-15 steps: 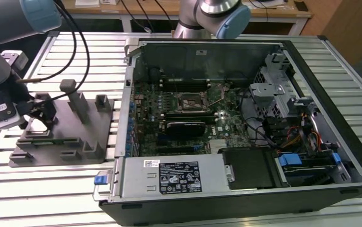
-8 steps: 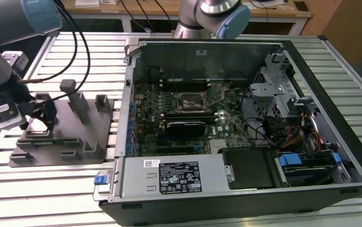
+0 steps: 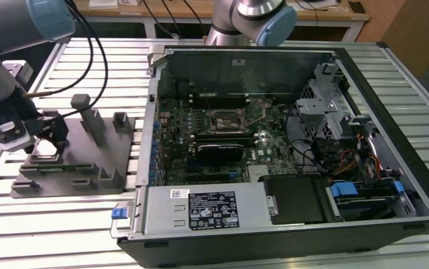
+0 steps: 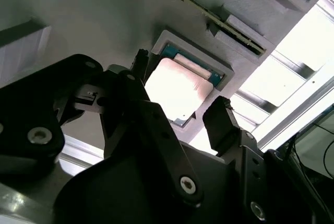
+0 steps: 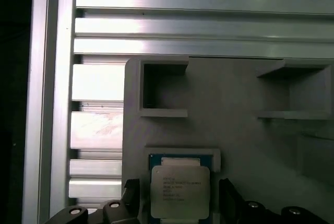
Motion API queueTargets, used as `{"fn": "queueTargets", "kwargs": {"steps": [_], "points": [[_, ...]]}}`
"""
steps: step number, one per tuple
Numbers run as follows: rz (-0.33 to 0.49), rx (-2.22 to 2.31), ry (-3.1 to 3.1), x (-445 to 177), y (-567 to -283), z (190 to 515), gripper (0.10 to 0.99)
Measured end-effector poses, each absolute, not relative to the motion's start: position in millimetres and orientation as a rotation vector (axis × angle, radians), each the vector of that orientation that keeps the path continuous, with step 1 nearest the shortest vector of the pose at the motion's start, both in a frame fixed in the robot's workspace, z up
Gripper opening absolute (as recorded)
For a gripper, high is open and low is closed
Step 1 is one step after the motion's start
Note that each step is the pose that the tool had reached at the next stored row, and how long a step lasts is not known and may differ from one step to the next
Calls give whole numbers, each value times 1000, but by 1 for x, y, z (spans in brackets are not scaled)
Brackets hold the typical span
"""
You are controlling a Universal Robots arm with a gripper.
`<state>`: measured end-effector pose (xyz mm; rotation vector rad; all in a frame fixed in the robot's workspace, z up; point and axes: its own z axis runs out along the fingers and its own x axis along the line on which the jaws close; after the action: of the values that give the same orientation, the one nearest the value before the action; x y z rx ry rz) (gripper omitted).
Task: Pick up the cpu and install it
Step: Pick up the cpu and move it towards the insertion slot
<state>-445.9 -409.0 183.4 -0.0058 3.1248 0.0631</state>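
I should close my gripper on the CPU now, because my black fingers are on both sides of the CPU (image 5: 180, 190) in its framed hollow (image 5: 215, 156).
The cpu (image 5: 180, 190), a small square chip with a pale silver top, lies flat in a shallow framed recess of the grey fixture block (image 5: 235, 130). The second wrist view shows the cpu (image 4: 177, 88) in that recess too. My gripper (image 5: 179, 197) is open just above it, with one black finger (image 5: 130, 192) on each side of the chip and a gap on both sides. In the second wrist view the gripper (image 4: 180, 85) straddles the chip the same way. The exterior view has the gripper (image 3: 47, 139) low over the fixture block (image 3: 79, 168), on the exterior view's left.
The open computer case (image 3: 364, 73) lies to the exterior view's right of the block, with the motherboard socket (image 3: 225, 119) near its middle. Upright tabs (image 3: 91, 120) rise from the block close to the gripper. Cables (image 3: 95, 50) hang from the arm. A slatted aluminium table (image 3: 87, 224) carries everything.
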Motion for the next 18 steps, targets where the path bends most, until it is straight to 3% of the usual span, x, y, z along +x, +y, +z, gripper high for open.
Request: {"fn": "queueTargets", "kwargs": {"steps": [10, 12, 13, 18], "points": [[69, -6, 3125, -446, -408, 183, 706], [70, -6, 3124, -446, -408, 183, 690], [70, -6, 3124, -446, -408, 183, 620], [70, -6, 3124, -446, -408, 183, 620]]}}
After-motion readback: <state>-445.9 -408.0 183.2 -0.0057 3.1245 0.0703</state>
